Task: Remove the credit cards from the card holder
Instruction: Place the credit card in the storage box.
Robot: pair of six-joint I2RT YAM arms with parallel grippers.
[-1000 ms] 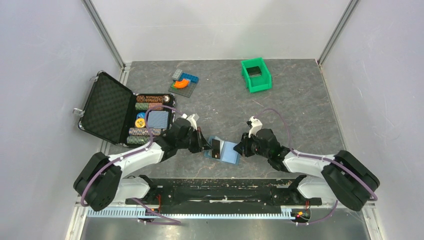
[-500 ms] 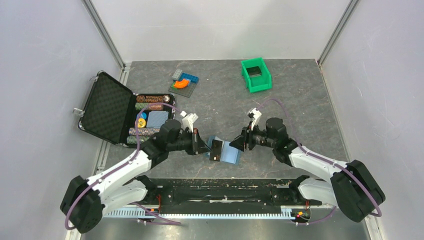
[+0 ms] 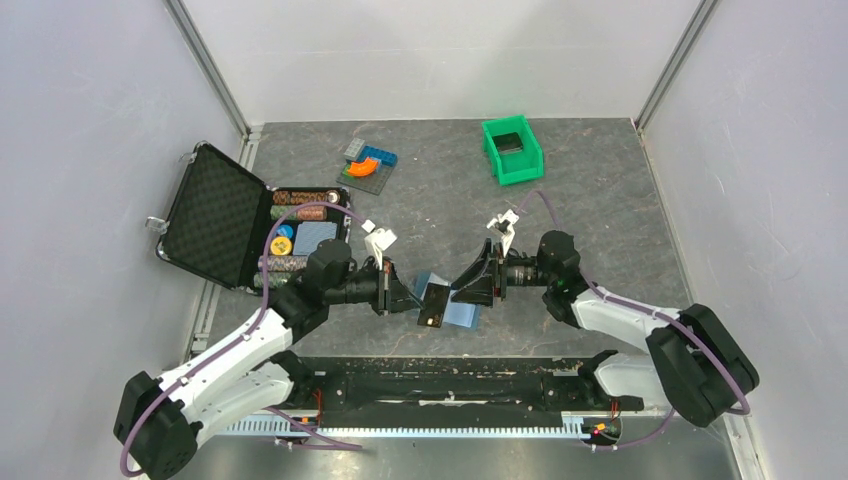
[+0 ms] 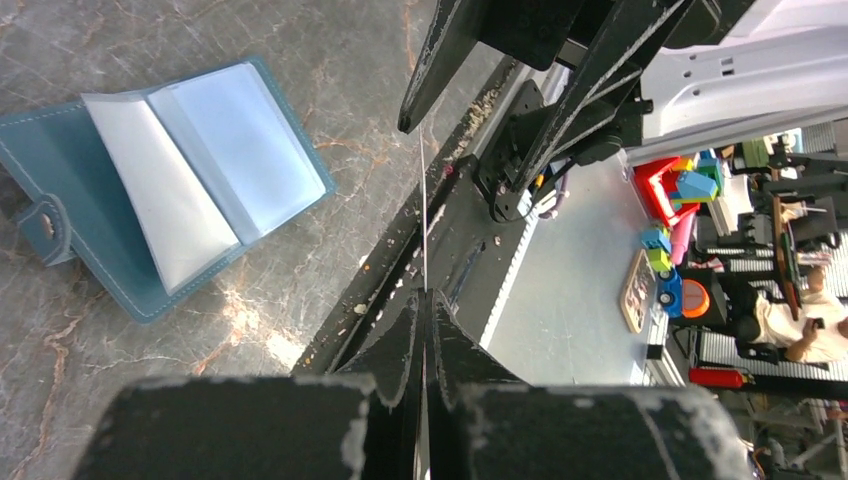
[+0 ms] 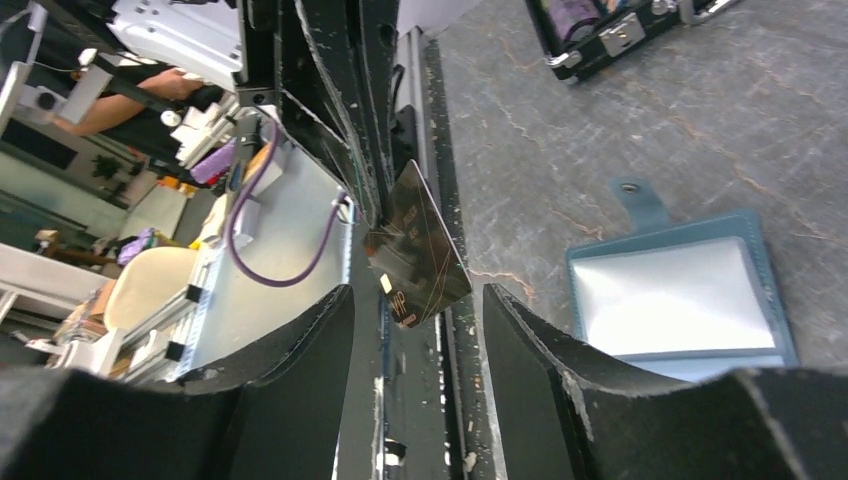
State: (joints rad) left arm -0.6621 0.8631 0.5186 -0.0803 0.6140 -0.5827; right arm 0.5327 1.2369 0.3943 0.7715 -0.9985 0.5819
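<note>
The dark credit card is between the fingers of the robot's right gripper, and the gripper would hold the card by its free edge [image 3: 446, 301] [image 5: 432, 301] if it closed now, so the right gripper should close on the card.
My left gripper [image 3: 408, 298] is shut on one dark credit card [image 3: 435, 304] and holds it in the air over the card holder [image 3: 462, 312]. In the left wrist view the credit card [image 4: 423, 200] shows edge-on as a thin line rising from the closed gripper [image 4: 424, 295]. The card holder [image 4: 170, 190], a teal-blue wallet, lies open on the table with its pale inner faces up. My right gripper [image 3: 464, 288] is open and faces the card from the right. In the right wrist view the credit card [image 5: 418, 250] hangs just past the open gripper [image 5: 415, 315], with the card holder [image 5: 680, 295] beyond.
An open black foam-lined case [image 3: 215, 215] with poker chips lies at the left. A green bin [image 3: 513, 150] stands at the back right, and toy blocks [image 3: 366, 163] sit at the back centre. The black base rail [image 3: 430, 375] runs along the near edge.
My right gripper has opened, lifted off the card holder and turned toward the card. The left arm has drawn back slightly, keeping the card in its grip.
</note>
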